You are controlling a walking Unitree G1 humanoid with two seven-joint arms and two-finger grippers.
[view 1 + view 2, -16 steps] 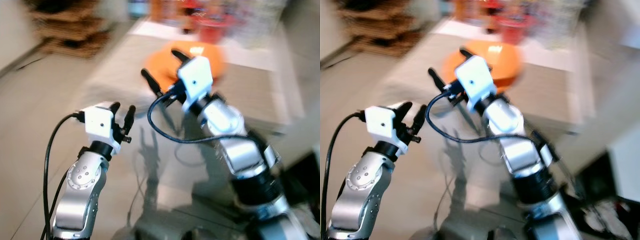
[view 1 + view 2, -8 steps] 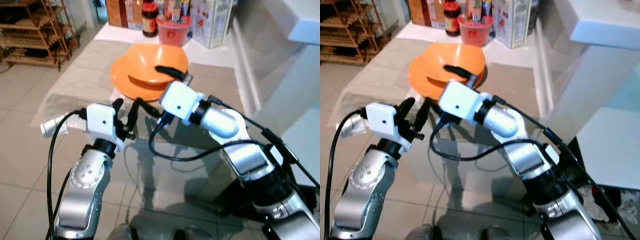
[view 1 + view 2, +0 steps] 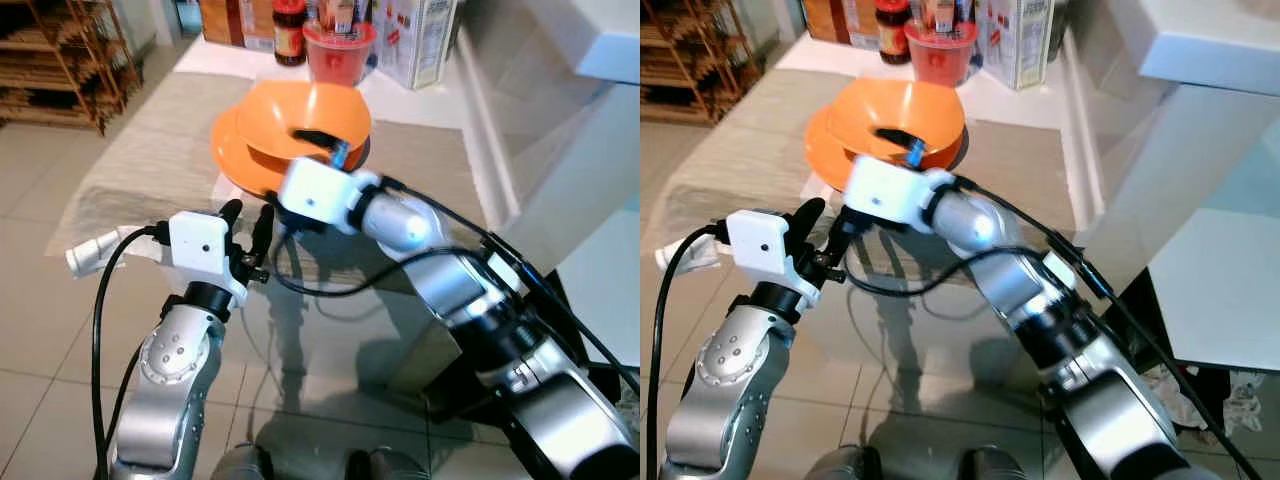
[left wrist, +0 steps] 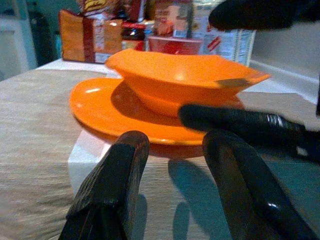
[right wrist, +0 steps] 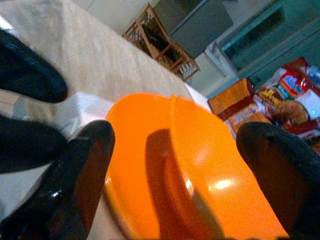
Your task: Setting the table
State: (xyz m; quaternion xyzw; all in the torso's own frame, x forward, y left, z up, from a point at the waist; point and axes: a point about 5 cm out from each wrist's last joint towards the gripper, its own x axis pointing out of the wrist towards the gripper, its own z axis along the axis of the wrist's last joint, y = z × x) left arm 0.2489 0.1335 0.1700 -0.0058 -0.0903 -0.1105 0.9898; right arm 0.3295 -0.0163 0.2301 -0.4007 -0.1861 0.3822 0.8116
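I need to grab the orange bowl by its rim [image 5: 175,130] with my right gripper next and lift it from the plate [image 5: 130,155] to set the table.
An orange bowl [image 3: 312,108] sits in an orange plate [image 3: 236,152] on the beige cloth of the table [image 3: 140,170]. A bare white strip of the table shows under the plate's near rim. My right gripper [image 5: 175,132] is open at the near side of the stack. One finger [image 3: 316,137] hangs over the bowl's rim, the other finger [image 4: 240,123] lies low in front of the plate. Neither finger visibly touches the dishes. My left gripper [image 3: 248,215] is open and empty, just short of the plate and beside the right wrist.
A red cup [image 3: 335,50], jars and cartons stand at the table's far end. A white counter [image 3: 600,50] rises on the right, and a wooden rack [image 3: 50,60] stands on the tiled floor at the left. The near table side is a solid pale panel.
The view has steadied and shifted since the blurred frames. My right gripper has reached forward and left, so its fingers now straddle the bowl and plate. The left gripper has barely moved.
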